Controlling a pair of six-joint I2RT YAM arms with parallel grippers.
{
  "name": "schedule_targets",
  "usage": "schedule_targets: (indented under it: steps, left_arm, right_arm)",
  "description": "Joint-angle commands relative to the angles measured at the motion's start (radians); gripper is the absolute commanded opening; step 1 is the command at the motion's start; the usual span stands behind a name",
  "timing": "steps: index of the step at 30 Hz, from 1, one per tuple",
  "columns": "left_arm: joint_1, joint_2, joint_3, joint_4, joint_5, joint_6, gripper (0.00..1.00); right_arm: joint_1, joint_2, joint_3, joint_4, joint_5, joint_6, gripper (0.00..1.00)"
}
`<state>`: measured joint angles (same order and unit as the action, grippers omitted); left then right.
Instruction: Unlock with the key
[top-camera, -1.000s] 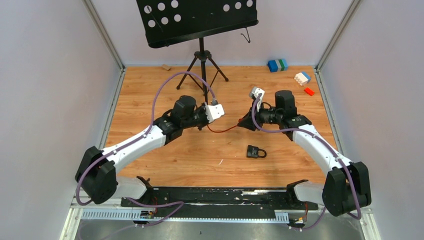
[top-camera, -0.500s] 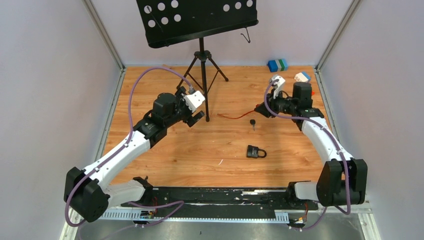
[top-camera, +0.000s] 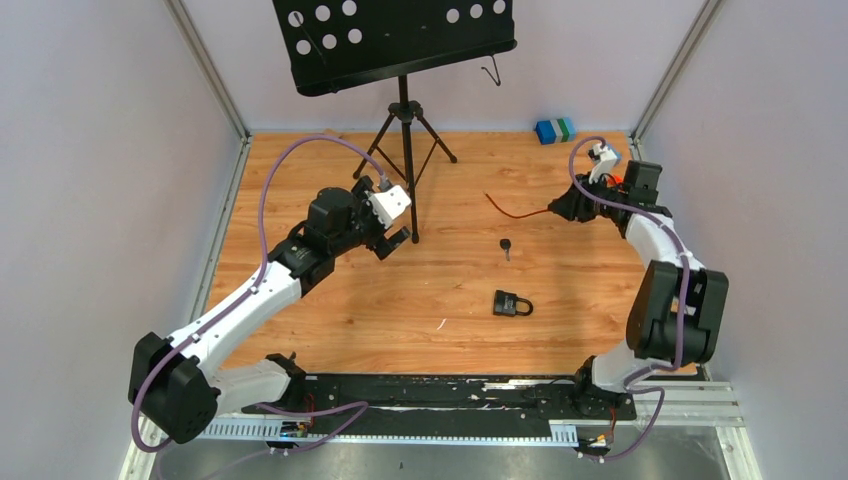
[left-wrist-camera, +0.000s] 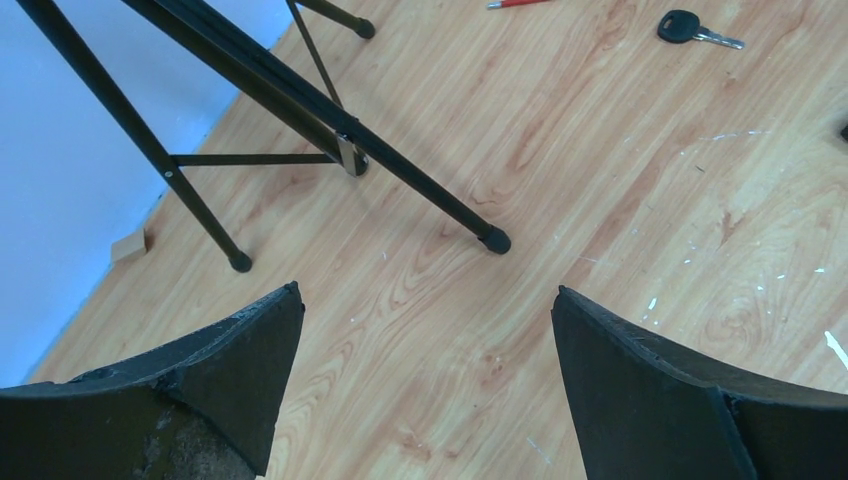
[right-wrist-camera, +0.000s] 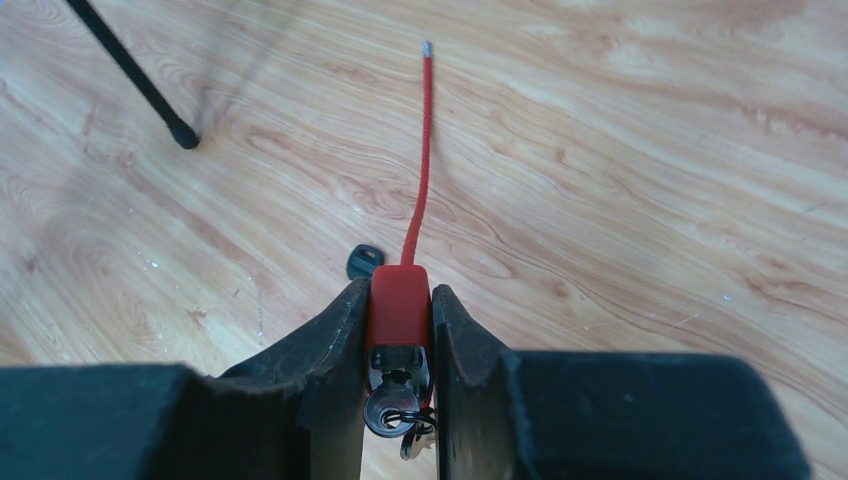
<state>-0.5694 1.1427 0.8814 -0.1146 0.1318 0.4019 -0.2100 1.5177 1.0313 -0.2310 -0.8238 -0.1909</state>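
My right gripper should keep holding the red lock (right-wrist-camera: 400, 305): it hangs above the wood and would fall if I opened now. I should lower it about 9 cm and move it about 3 cm to the right first, then let go.
My right gripper (right-wrist-camera: 400, 290) is shut on the body of a red cable lock (right-wrist-camera: 400, 305). A small silver key (right-wrist-camera: 393, 410) on a ring sticks out of the lock's near end. The lock's red cable (right-wrist-camera: 424, 140) runs forward, and its free end lies loose on the wood. From above, that gripper (top-camera: 560, 208) is at the far right with the cable (top-camera: 515, 211) trailing left. A black-headed key (top-camera: 506, 246) lies alone on the table. It also shows in the left wrist view as the black-headed key (left-wrist-camera: 683, 25). My left gripper (left-wrist-camera: 428, 300) is open and empty over bare wood.
A black padlock (top-camera: 512, 303) lies near the table's middle front. The music stand's tripod (top-camera: 404, 150) stands just beside my left gripper (top-camera: 395, 240). Coloured blocks (top-camera: 555, 130) sit at the back right corner. Grey walls close in both sides.
My left gripper has opened and drawn back to the left, away from the cable. The right arm has swung far right with the red lock. The black-headed key now lies on the table.
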Motion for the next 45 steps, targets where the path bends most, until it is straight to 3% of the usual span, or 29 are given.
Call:
schedule_targets:
  steps: [1, 10, 21, 27, 36, 41, 45]
  left_arm:
    - [0.0, 0.0, 0.007, 0.006, 0.041, -0.019, 1.0]
    - [0.001, 0.002, -0.011, 0.014, 0.085, -0.012, 1.0]
    - [0.001, 0.027, -0.009, 0.015, 0.088, -0.031, 1.0]
    - [0.0, 0.05, 0.035, -0.048, 0.066, -0.044, 1.0]
    - [0.001, 0.111, 0.078, -0.132, 0.112, -0.033, 1.0]
    - [0.001, 0.16, 0.119, -0.196, 0.144, -0.02, 1.0]
    - [0.001, 0.151, 0.117, -0.202, 0.133, -0.014, 1.0]
  right_arm:
    - [-0.027, 0.12, 0.092, 0.047, -0.006, 0.077, 0.03]
    - [-0.069, 0.399, 0.154, -0.017, 0.016, 0.169, 0.28]
    - [-0.068, 0.414, 0.087, -0.048, 0.047, 0.17, 0.59]
    - [-0.068, 0.327, 0.057, -0.093, 0.106, 0.096, 0.75]
    - [-0.032, 0.01, 0.004, -0.176, 0.127, -0.136, 0.92]
    - [0.086, -0.116, -0.044, -0.268, 0.194, -0.292, 0.93]
    - [0.257, -0.212, -0.095, -0.3, 0.297, -0.354, 0.93]
